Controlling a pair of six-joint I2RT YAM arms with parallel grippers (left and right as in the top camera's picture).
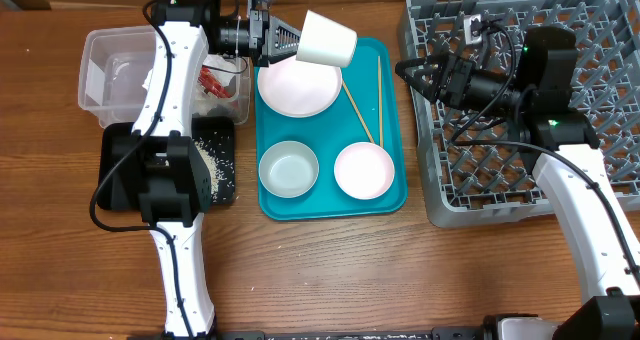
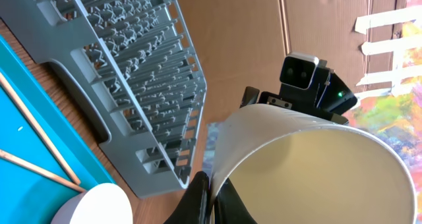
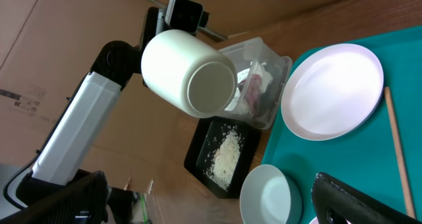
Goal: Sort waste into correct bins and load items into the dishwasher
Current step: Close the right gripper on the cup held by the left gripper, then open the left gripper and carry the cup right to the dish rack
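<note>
The white cup should be grabbed next by my right gripper around its outer sides at the cup's base end (image 1: 342, 45). It should then go with its opening down in the rack (image 1: 600, 20).
My left gripper (image 1: 272, 35) is shut on the rim of the white cup (image 1: 326, 40), which hangs tilted above the back of the teal tray (image 1: 390, 195). The left wrist view shows its fingers (image 2: 198, 197) pinching the cup wall (image 2: 316, 165). On the tray lie the white plate (image 1: 298, 88), two bowls (image 1: 289, 169) (image 1: 364, 170) and two chopsticks (image 1: 358, 115). My right gripper (image 1: 410, 72) stands open and empty at the left edge of the grey dish rack (image 1: 600, 20). The clear tub (image 1: 120, 75) holds the red wrapper (image 1: 213, 82). Rice (image 1: 215, 160) lies in the black tray (image 1: 120, 170).
The left arm reaches over the clear tub and black tray. The right arm lies across the rack. A white napkin (image 3: 260, 76) shows in the tub beside the wrapper. Brown cardboard stands behind the table.
</note>
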